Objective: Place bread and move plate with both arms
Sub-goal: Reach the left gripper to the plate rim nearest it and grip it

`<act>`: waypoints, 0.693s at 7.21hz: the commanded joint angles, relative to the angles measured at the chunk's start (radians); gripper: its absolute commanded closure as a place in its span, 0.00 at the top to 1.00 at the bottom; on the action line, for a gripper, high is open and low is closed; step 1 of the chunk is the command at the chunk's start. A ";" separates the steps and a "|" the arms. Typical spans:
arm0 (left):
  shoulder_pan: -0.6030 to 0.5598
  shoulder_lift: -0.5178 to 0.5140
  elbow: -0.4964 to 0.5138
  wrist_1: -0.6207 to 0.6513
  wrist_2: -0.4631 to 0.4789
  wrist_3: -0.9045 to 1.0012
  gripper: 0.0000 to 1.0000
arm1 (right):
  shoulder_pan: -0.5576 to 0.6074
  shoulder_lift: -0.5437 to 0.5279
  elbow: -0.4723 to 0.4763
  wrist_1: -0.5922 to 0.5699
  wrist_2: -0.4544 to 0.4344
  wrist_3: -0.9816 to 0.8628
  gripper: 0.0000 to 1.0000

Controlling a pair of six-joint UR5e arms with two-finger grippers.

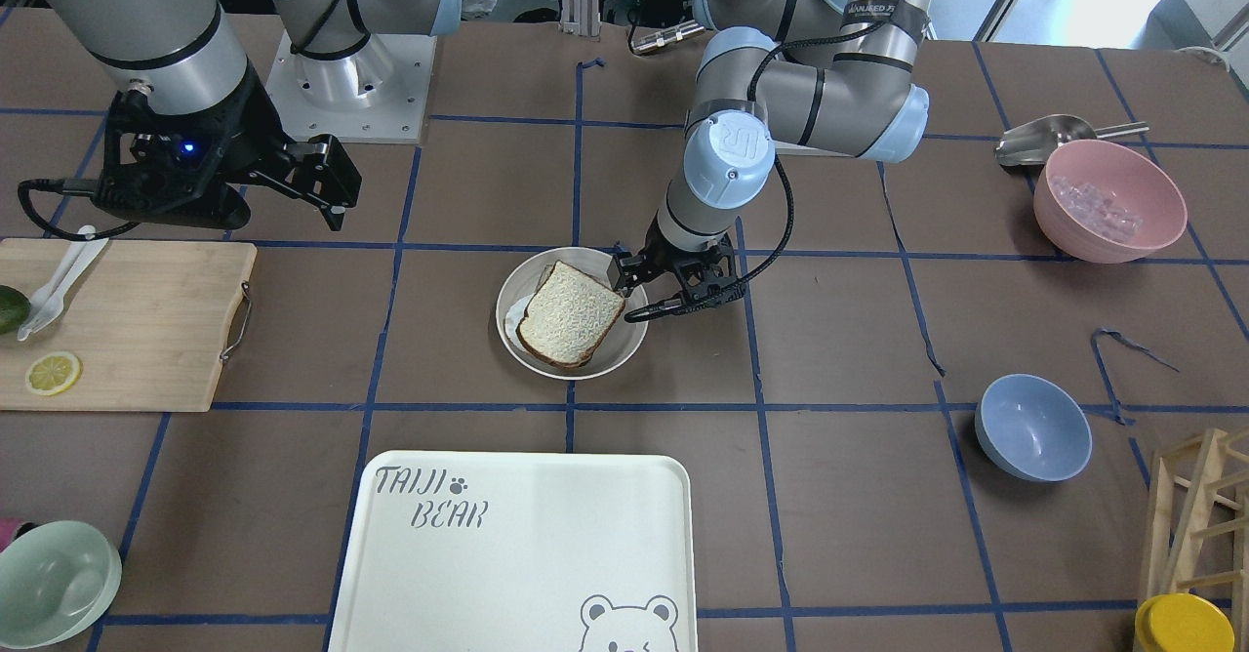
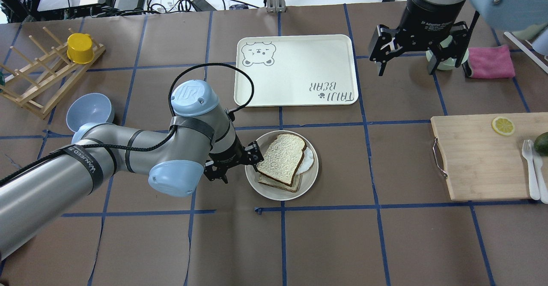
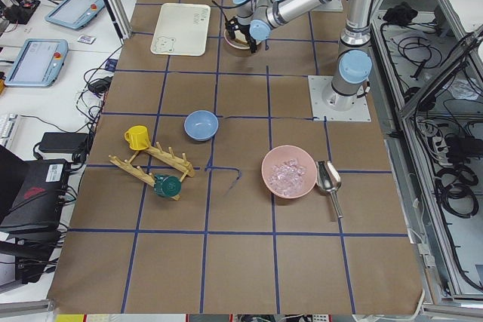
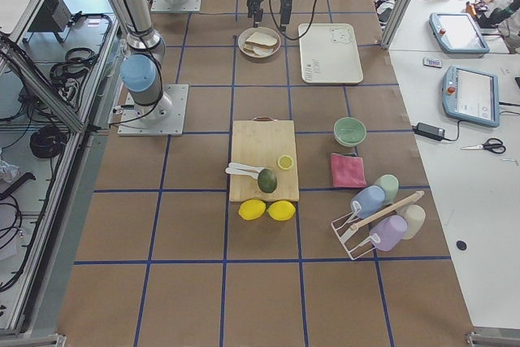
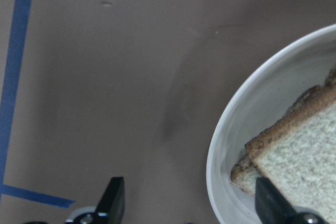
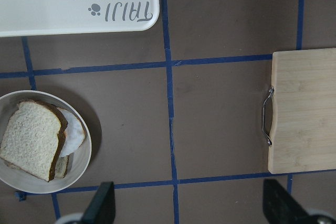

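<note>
The plate should go onto the white tray (image 1: pixel 510 547), so my left gripper should next grab the plate by its rim (image 1: pixel 638 301).
The bread (image 2: pixel 282 155) lies tilted on a tanner slice and something white in the plate (image 2: pixel 274 194), mid-table. It also shows in the front view (image 1: pixel 571 315) and the right wrist view (image 6: pixel 31 137). My left gripper (image 2: pixel 235 166) is open and low at the plate's rim on my left side (image 1: pixel 673 286). In the left wrist view one finger (image 5: pixel 270 203) is over the plate's inside (image 5: pixel 231 140) by the bread's corner (image 5: pixel 299 156), and the other is outside the rim. My right gripper (image 2: pixel 417 63) is open and empty, high above the table, well apart from the plate (image 6: pixel 84 156).
A white bear-printed tray (image 2: pixel 295 70) lies just beyond the plate. A wooden cutting board (image 2: pixel 479 157) with a lemon slice is on my right. A blue bowl (image 2: pixel 90 110) and a wooden rack (image 2: pixel 38 80) are on my left. A pink cloth (image 2: pixel 490 61) is near the right gripper.
</note>
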 commanded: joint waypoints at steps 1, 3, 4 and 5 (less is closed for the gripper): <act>-0.001 -0.039 0.000 0.039 -0.003 -0.005 0.60 | 0.000 0.000 0.000 0.000 0.000 0.000 1.00; -0.003 -0.035 0.000 0.039 -0.003 -0.007 0.32 | 0.000 0.003 0.002 0.000 -0.003 0.008 1.00; -0.003 -0.035 0.000 0.039 -0.002 -0.010 0.26 | 0.000 0.001 0.000 -0.005 -0.002 0.009 1.00; -0.003 -0.038 0.000 0.037 -0.003 -0.010 0.21 | 0.000 0.001 0.000 -0.006 -0.009 0.009 1.00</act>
